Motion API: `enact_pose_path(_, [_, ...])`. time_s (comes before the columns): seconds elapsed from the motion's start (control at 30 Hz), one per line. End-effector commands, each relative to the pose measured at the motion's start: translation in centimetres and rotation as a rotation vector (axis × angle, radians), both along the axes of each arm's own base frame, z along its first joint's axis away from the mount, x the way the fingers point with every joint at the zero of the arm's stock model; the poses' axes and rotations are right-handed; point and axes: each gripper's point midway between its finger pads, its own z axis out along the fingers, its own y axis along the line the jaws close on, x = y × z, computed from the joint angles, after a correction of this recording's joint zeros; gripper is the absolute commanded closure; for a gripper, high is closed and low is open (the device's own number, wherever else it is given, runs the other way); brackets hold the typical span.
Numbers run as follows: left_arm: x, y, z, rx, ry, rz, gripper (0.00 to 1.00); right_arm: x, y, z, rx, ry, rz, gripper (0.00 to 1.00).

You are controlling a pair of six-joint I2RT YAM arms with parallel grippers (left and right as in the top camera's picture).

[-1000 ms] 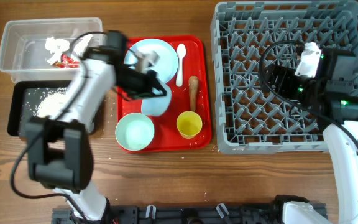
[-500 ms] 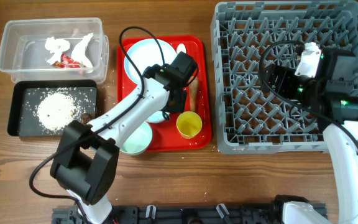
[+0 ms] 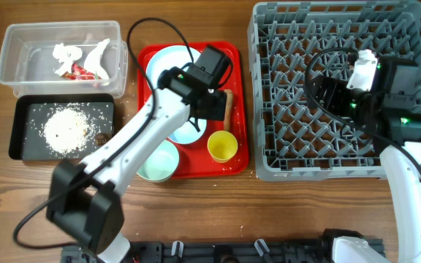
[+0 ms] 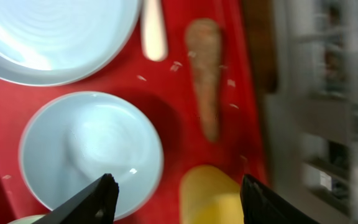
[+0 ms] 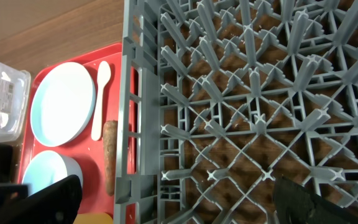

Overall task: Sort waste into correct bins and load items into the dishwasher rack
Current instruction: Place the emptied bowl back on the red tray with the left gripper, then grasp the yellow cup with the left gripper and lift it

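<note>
The left gripper needs to take the yellow cup by its rim beside the pale blue bowl, so the cup's base stays free for the handover to the right gripper and the loading into the rack (image 3: 327, 169).
My left gripper (image 3: 209, 109) hangs open and empty over the red tray (image 3: 196, 157). Its fingertips (image 4: 106, 193) frame a pale blue bowl (image 4: 89, 152) and the small yellow cup (image 4: 213, 196). The brown stick-shaped food piece (image 4: 207, 74) lies just ahead, next to the white spoon (image 4: 154, 31) and the pale blue plate (image 4: 55, 34). A mint-green bowl (image 3: 159, 162) sits at the tray's front. The wrapper (image 3: 86, 71) and paper scraps (image 3: 68, 52) lie in the clear tub (image 3: 13, 69). Crumbs (image 3: 64, 128) and a brown lump (image 3: 102, 136) lie in the black tray (image 3: 22, 150). My right gripper (image 5: 176, 205) is open over the dishwasher rack (image 3: 327, 169).
The rack's upright pegs (image 5: 241, 93) stand close under the right gripper. Its grey side wall (image 5: 129, 124) rises right beside the red tray. The left arm's black cable (image 3: 148, 29) loops above the plate. Bare wooden tabletop (image 3: 218, 212) runs along the front.
My left arm has shifted slightly over the red tray, and its gripper now sits by the brown stick and yellow cup. The right arm has not moved.
</note>
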Motion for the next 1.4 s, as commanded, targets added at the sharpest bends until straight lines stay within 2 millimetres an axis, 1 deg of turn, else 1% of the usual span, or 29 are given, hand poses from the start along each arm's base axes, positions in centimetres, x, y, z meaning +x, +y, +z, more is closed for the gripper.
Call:
enact_pose_path(0.0, [-2.6, -2.2, 0.6, -0.139, 0.118, -0.052, 0.38, 0.5, -0.2, 0.4, -0.003, -0.009, -0.012, 0.0])
enact_pose_path(0.07, [-3.8, -2.6, -0.9, -0.134, 0.174, -0.071, 0.4, 0.5, -0.2, 0.4, -0.003, -0.008, -0.012, 0.0])
enact_pose_path(0.17, [-5.2, -2.6, -3.0, -0.099, 0.224, -0.084, 0.42, 0.5, -0.2, 0.4, -0.003, -0.007, -0.012, 0.0])
enact_pose_path(0.23, [-5.8, -2.3, -4.0, -0.077, 0.25, -0.085, 0.42, 0.5, -0.2, 0.4, -0.003, -0.005, -0.012, 0.0])
enact_pose_path(0.37, [-6.4, -1.9, -5.8, -0.052, 0.288, -0.077, 0.44, 0.5, -0.2, 0.4, -0.002, -0.005, -0.012, 0.0])
enact_pose_path(0.43, [-6.5, -1.8, -6.3, -0.048, 0.294, -0.077, 0.47, 0.5, -0.2, 0.4, -0.003, -0.005, -0.012, 0.0])
enact_pose_path(0.5, [-6.5, -1.9, -6.5, -0.047, 0.295, -0.077, 0.56, 0.5, -0.2, 0.4, -0.003, -0.005, -0.012, 0.0])
enact_pose_path(0.53, [-6.4, -1.9, -6.5, -0.05, 0.292, -0.077, 0.65, 0.5, -0.2, 0.4, -0.003, -0.004, -0.012, 0.0])
enact_pose_path(0.57, [-6.3, -2.0, -6.5, -0.052, 0.288, -0.077, 0.77, 0.4, -0.2, 0.4, -0.002, -0.003, -0.013, 0.0])
enact_pose_path(0.6, [-6.2, -2.1, -6.5, -0.055, 0.284, -0.078, 0.87, 0.4, -0.2, 0.3, 0.005, 0.002, -0.02, 0.0])
enact_pose_path(0.67, [-6.1, -2.1, -6.5, -0.058, 0.282, -0.075, 0.96, 0.4, -0.2, 0.3, 0.032, 0.014, -0.05, 0.0])
enact_pose_path(0.77, [-6.1, -2.3, -6.4, -0.072, 0.288, -0.047, 0.96, 0.4, -0.2, 0.3, 0.067, 0.029, -0.087, 0.0])
enact_pose_path(0.87, [-5.9, -2.9, -6.0, -0.145, 0.313, -0.047, 0.96, 0.4, -0.2, 0.4, 0.09, 0.035, -0.107, 0.01])
enact_pose_path(0.97, [-5.5, -2.5, -5.8, -0.181, 0.332, -0.027, 0.96, 0.4, 0.0, 0.5, 0.097, 0.032, -0.096, 0.0])
enact_pose_path(1.13, [-4.9, -1.8, -5.1, -0.292, 0.392, 0.007, 0.96, 0.4, 0.1, 0.5, 0.097, 0.03, -0.087, 0.0])
enact_pose_path(1.23, [-4.3, -1.8, -3.5, -0.46, 0.438, -0.03, 0.96, 0.4, 1.0, 0.9, 0.132, 0.02, -0.048, 0.0])
enact_pose_path(1.33, [-3.5, -1.5, -1.1, -0.659, 0.455, -0.08, 0.96, 0.3, 3.1, 2.1, 0.193, -0.029, 0.084, 0.0])
enact_pose_path(1.37, [-3.2, -1.3, -0.2, -0.726, 0.454, -0.098, 0.96, 0.3, 4.1, 2.9, 0.229, -0.06, 0.152, 0.0])
